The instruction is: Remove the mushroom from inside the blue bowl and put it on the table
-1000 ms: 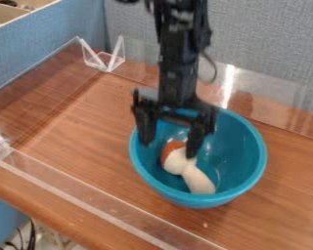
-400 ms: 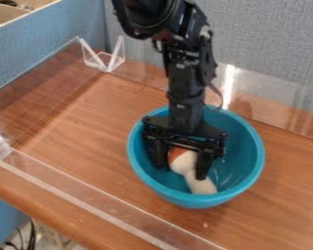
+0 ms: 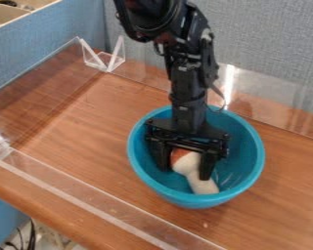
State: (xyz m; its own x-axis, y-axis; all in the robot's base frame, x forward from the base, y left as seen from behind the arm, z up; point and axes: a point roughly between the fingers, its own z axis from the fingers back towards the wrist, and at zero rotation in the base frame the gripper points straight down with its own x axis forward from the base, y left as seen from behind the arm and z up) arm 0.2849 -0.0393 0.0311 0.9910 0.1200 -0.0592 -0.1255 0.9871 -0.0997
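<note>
My gripper grabs the mushroom by its orange-tan cap (image 3: pixel 183 158) next, to lift it out of the blue bowl (image 3: pixel 246 174) and onto the table.
The blue bowl (image 3: pixel 246 174) sits on the table (image 3: pixel 81 122) toward the right front. Inside it lies the mushroom (image 3: pixel 191 167), on its side, its orange-tan cap pointing back and its cream stem pointing forward. My gripper (image 3: pixel 187 159) hangs straight down inside the bowl, open, with one black finger on each side of the mushroom's cap. Whether the fingers touch the mushroom I cannot tell. The black arm rises behind it to the top of the view.
Low clear acrylic walls (image 3: pixel 67 190) border the tabletop at the front, left and back. A blue partition (image 3: pixel 48 54) stands behind the left wall. A clear bracket (image 3: pixel 107 57) sits at the back corner.
The gripper has sunk from above the bowl's rim down into the bowl, and its open fingers now straddle the mushroom. The mushroom and bowl have not moved.
</note>
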